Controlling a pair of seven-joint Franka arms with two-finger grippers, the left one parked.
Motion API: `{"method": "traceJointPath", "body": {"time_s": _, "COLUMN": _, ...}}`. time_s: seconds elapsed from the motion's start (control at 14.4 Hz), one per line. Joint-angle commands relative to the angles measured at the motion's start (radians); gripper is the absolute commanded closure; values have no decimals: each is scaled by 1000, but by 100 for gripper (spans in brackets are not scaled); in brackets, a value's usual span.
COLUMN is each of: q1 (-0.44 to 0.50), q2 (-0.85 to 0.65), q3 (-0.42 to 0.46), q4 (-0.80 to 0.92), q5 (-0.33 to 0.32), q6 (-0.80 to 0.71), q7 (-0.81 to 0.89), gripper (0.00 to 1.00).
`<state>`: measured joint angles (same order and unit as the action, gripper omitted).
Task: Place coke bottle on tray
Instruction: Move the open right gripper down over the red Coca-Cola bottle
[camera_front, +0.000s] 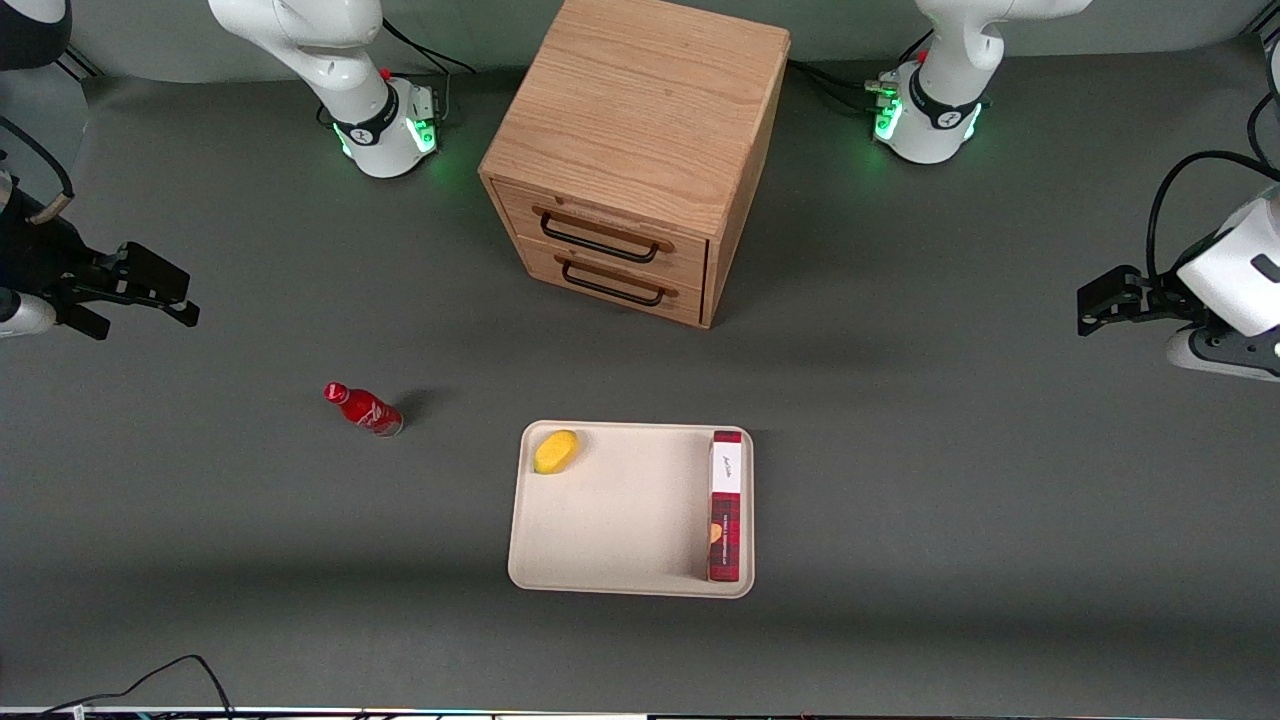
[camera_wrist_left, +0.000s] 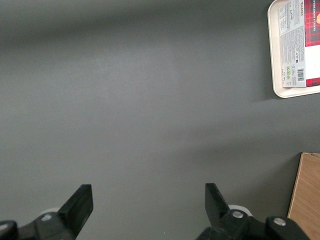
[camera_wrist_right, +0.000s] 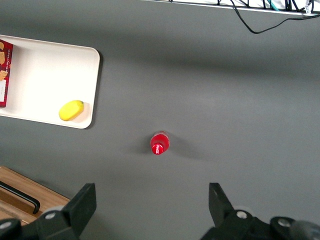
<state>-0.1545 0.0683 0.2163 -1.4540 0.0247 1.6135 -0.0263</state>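
The coke bottle should go on the tray (camera_front: 620, 520), so my right gripper should next grab the bottle by its red cap end (camera_front: 338, 394).
The coke bottle (camera_front: 362, 409), small and glossy red with a red cap, stands on the dark table, apart from the tray and toward the working arm's end. It also shows in the right wrist view (camera_wrist_right: 160, 144), seen from above. The cream tray (camera_front: 620, 520) lies in front of the cabinet, nearer the front camera; its rim also shows in the right wrist view (camera_wrist_right: 45, 75). My right gripper (camera_front: 185, 300) is open and empty. It hangs above the table near the working arm's end, a little farther from the front camera than the bottle; in its own view the gripper (camera_wrist_right: 151, 195) holds nothing.
A yellow lemon (camera_front: 556, 451) and a long red plaid box (camera_front: 726, 505) lie in the tray. A wooden two-drawer cabinet (camera_front: 640, 150) stands farther from the front camera, both drawers shut. A black cable (camera_front: 170, 675) lies at the table's near edge.
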Motion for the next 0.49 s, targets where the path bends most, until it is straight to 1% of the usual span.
{"method": "traceJointPath", "body": {"time_s": 0.0, "q1": -8, "q2": 4, "q3": 0, "q4": -6, "q5": 9, "q6": 20, "q7": -15, "gripper": 0}}
{"method": "traceJointPath", "body": {"time_s": 0.14, "q1": -10, "q2": 4, "q3": 0, "q4": -5, "q5": -11, "q6": 22, "q7": -17, "gripper": 0}}
{"method": "traceJointPath", "body": {"time_s": 0.42, "q1": -8, "q2": 13, "q3": -2, "q4": -5, "q5": -14, "q6": 20, "q7": -15, "gripper": 0}}
